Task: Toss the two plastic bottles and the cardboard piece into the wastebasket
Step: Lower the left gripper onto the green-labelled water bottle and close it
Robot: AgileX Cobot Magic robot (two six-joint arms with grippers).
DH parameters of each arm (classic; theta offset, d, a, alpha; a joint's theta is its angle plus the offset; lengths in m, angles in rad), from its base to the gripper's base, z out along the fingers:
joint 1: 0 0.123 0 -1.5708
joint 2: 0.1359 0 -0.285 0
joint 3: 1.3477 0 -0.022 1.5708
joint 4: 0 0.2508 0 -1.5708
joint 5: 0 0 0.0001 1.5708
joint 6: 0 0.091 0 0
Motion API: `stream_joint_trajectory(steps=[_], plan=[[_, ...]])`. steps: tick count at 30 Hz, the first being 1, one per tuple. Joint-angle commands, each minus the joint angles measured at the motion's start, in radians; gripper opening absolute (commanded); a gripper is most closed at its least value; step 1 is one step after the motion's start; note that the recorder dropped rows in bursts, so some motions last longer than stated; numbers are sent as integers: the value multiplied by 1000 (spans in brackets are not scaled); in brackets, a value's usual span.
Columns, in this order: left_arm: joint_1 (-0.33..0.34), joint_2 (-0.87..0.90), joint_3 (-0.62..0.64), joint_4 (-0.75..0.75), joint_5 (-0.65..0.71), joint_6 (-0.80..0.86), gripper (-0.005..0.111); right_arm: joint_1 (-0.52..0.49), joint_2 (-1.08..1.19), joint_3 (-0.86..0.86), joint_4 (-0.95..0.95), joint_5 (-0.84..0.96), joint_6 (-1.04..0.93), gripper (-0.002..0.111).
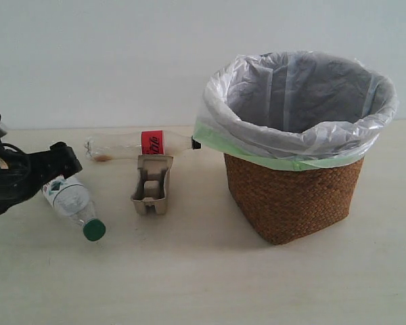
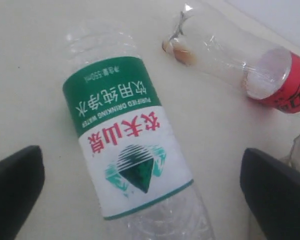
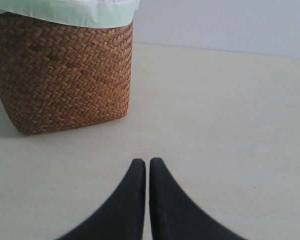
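Bare tabletop shows between my left gripper's fingers and the bottle's labelled body in the left wrist view; closing now would miss, so it lowers first.
The stubby green-capped bottle [image 1: 74,205] [image 2: 127,145] lies on the table at the left, cap toward the front. My left gripper [image 1: 53,177] [image 2: 140,187] hangs open over its labelled body, one finger on each side, not touching. Behind it lies the slim red-labelled bottle [image 1: 139,144] [image 2: 240,65], its black cap pointing at the wastebasket [image 1: 294,196] [image 3: 65,75]. The cardboard piece [image 1: 151,184] rests right of the green-capped bottle, in front of the red-labelled one. My right gripper [image 3: 147,162] is shut and empty, low over bare table beside the wicker basket; it does not show in the exterior view.
The basket's white bag liner [image 1: 304,101] folds over the rim with a pale green edge. A pale wall stands behind the table. Bare tabletop [image 1: 189,284] stretches in front of the objects.
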Motion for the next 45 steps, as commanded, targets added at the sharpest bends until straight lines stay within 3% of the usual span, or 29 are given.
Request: stream_joint_trajectory(steps=[1, 19, 30, 32, 35, 39, 45], plan=[[-7, 57, -35, -7, 11, -34, 107, -5, -5, -1, 2, -4, 0, 0], [-7, 182, -43, 12, -121, -49, 106, -5, -5, -1, 2, -4, 0, 0], [-7, 182, -43, 12, -165, -46, 98, -5, -5, -1, -1, -4, 0, 0], [-7, 182, -43, 12, -161, -46, 88, -5, -5, -1, -1, -4, 0, 0], [-7, 182, -43, 12, -161, -46, 59, -5, -5, -1, -1, -4, 0, 0], [-7, 182, -43, 12, -105, -40, 5, -5, -5, -1, -1, -4, 0, 0], [-3, 163, -43, 21, -26, 54, 4, -5, -5, -1, -1, -4, 0, 0]])
